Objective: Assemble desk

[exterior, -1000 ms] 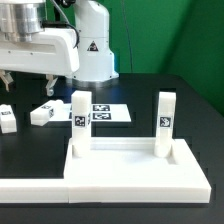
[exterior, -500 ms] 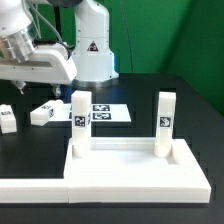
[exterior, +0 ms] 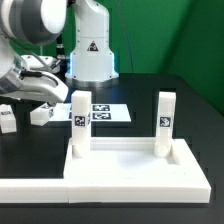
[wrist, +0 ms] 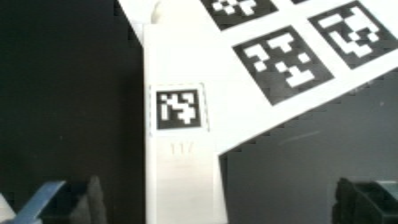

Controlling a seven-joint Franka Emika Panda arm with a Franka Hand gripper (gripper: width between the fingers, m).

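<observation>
I should move my gripper lower before I close it on the lying leg [exterior: 42, 115] [wrist: 182, 175]. Its fingers are above the leg, so they would miss if I closed now.
The white desk top [exterior: 130, 160] lies at the front with two legs standing upright in its far corners, one on the exterior view's left [exterior: 79, 122] and one on its right [exterior: 165, 122]. A loose leg [exterior: 42, 113] lies flat left of the marker board, and another loose leg [exterior: 7, 119] lies at the left edge. My gripper [exterior: 38, 97] hangs just above the lying leg. In the wrist view my gripper [wrist: 210, 205] is open, and the tagged white leg [wrist: 178, 110] runs between the fingers [wrist: 54, 200], apart from both.
The marker board [exterior: 105, 112] lies behind the desk top and also shows in the wrist view [wrist: 302, 50]. The white L-shaped border bar [exterior: 35, 186] runs along the front and holds the desk top. The robot's base [exterior: 92, 45] stands at the back.
The arm has swung down and turned, and the hand has dropped lower over the loose leg on the left. The desk top and its two upright legs have not moved.
</observation>
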